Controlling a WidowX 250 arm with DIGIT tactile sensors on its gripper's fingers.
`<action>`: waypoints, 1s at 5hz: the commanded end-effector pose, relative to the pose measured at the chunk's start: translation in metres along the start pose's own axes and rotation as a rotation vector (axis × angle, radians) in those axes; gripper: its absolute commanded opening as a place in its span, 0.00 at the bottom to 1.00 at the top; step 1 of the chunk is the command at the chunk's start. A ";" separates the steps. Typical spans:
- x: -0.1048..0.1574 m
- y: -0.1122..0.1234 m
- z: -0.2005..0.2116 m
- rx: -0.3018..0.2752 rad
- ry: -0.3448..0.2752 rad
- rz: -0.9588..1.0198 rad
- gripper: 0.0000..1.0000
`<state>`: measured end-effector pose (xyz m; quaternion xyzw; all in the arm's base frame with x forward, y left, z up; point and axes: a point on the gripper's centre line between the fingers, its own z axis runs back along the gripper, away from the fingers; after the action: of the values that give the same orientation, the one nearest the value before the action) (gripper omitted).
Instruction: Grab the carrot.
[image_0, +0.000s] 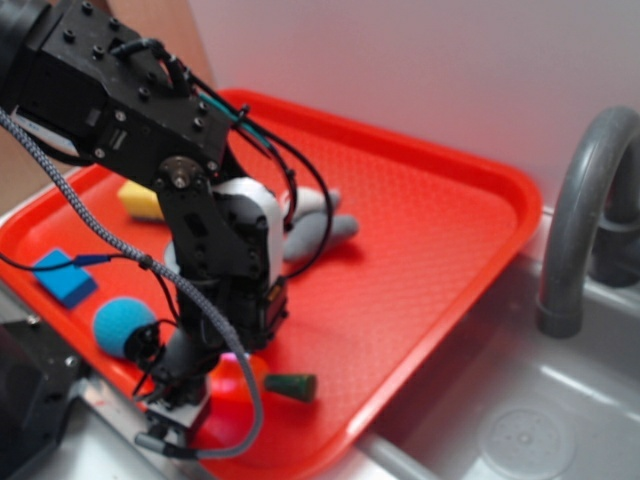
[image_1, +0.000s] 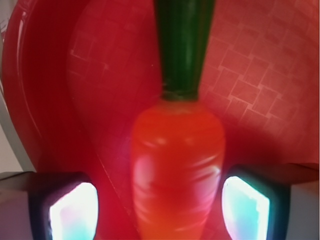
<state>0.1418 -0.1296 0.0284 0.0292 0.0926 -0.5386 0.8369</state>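
My fingers are beside the carrot's orange body on the red tray, so my gripper would hold the carrot if it closed now, and I will close it.
The carrot (image_1: 177, 165) is glossy orange with a dark green stub (image_1: 184, 45) and lies on the red tray (image_1: 260, 85). In the wrist view it fills the space between my two fingers, stub pointing away. My gripper (image_1: 160, 210) is open and straddles the carrot's orange body. The right finger pad (image_1: 245, 210) is close to it and the left pad (image_1: 75, 215) stands a little off. In the exterior view my gripper (image_0: 212, 385) is low over the tray's front edge. There, only the carrot's green stub (image_0: 292, 385) and a bit of orange show beside it.
On the tray (image_0: 440, 200) are a blue ball (image_0: 120, 325) just left of the gripper, a blue block (image_0: 65, 278), a yellow piece (image_0: 140, 200) and a grey soft toy (image_0: 318, 232). A grey tap (image_0: 580, 220) and sink (image_0: 520, 430) are on the right.
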 end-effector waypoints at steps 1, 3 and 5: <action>-0.001 0.004 -0.013 0.026 -0.005 0.005 0.00; -0.001 0.011 -0.002 0.055 -0.018 0.014 0.00; -0.017 0.028 0.049 0.090 -0.053 0.129 0.00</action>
<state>0.1643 -0.1082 0.0660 0.0632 0.0701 -0.4901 0.8666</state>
